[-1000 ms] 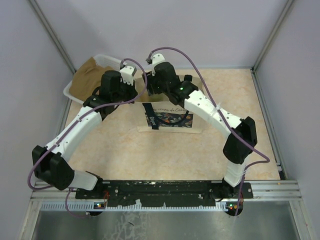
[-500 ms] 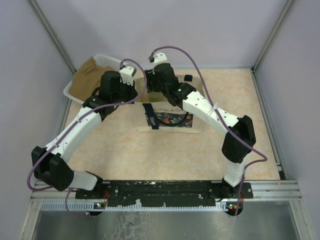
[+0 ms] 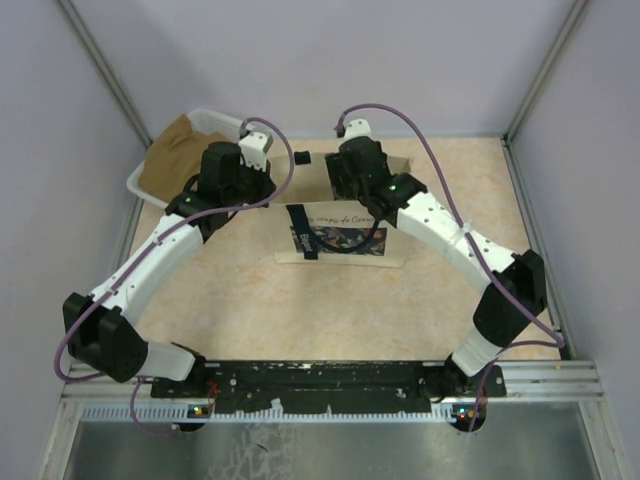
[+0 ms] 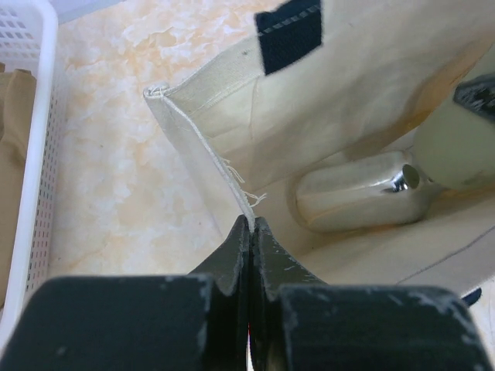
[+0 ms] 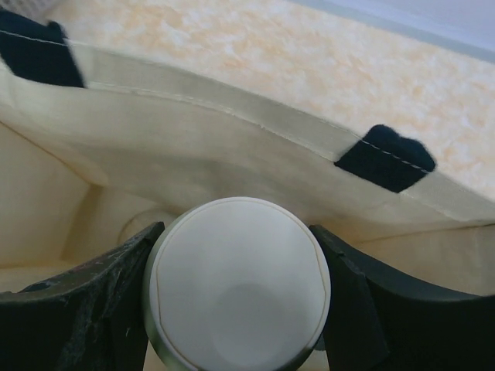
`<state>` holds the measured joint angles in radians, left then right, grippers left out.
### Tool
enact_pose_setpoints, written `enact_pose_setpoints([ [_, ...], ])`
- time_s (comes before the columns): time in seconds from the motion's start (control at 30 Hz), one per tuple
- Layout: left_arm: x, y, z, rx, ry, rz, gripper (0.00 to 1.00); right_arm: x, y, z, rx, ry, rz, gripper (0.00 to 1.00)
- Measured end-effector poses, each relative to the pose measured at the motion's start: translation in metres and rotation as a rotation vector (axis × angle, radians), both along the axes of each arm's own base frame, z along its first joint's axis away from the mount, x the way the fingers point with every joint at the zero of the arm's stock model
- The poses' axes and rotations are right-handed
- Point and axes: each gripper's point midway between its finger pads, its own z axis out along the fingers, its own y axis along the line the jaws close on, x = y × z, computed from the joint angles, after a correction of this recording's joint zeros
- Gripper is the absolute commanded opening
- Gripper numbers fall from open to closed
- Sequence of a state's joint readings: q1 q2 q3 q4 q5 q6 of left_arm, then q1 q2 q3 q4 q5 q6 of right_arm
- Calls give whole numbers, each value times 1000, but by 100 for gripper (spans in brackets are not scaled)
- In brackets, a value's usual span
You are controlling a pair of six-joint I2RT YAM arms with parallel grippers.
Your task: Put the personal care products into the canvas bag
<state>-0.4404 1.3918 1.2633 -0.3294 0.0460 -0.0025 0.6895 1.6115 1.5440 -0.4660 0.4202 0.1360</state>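
Note:
I need to bring the pale green bottle down beside the silver bottle with my right gripper before I release it. The pale green bottle hangs in the bag's opening (image 5: 193, 147), above the bag's bottom, and would drop.
The canvas bag (image 3: 340, 238) stands on the table with its mouth open upward. My left gripper (image 3: 264, 192) is shut on the bag's rim (image 4: 203, 147) at its left corner, holding the mouth open (image 4: 251, 224). My right gripper (image 3: 348, 188) is shut on the pale green bottle with the cream cap (image 5: 236, 274) and holds it upright inside the bag's mouth (image 5: 193, 147). That bottle also shows in the left wrist view (image 4: 456, 143). The silver bottle (image 4: 356, 199) lies on its side inside the bag. The other two bottles are not in view.
A white plastic basket (image 3: 205, 118) with brown cloth stands at the back left, just left of the left gripper; its wall shows in the left wrist view (image 4: 39, 154). Black strap ends (image 5: 384, 157) sit on the bag's far wall. Enclosure walls surround the table.
My right gripper has moved to the right along the bag's mouth with the bottle in it. The left arm has stayed on the rim.

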Motion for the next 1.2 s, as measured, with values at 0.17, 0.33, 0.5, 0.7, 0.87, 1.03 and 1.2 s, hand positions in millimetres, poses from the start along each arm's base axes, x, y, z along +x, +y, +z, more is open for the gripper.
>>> enact_pose_setpoints([
  [0.17, 0, -2, 1, -8, -3, -9, 0, -8, -9, -39, -38, 75, -6, 0],
  [0.33, -1, -3, 1, -10, -2, -13, 0, -11, -6, -51, -25, 96, 0, 0],
  [0.5, -1, -3, 2, -11, -3, -14, 0, -12, -5, -62, -14, 103, -4, 19],
  [0.7, 0, -3, 2, -11, -3, -14, 0, -16, -4, -75, -18, 139, 4, 68],
  [0.87, 0, -3, 2, -11, -3, -14, 0, -16, -7, -73, -41, 139, 0, 99],
  [1.03, 0, -3, 2, -12, -5, -14, 4, -12, -19, -57, -82, 115, -33, 99],
  [1.2, 0, -3, 2, -14, -4, -13, 24, -15, -26, -36, -93, 91, -41, 99],
])
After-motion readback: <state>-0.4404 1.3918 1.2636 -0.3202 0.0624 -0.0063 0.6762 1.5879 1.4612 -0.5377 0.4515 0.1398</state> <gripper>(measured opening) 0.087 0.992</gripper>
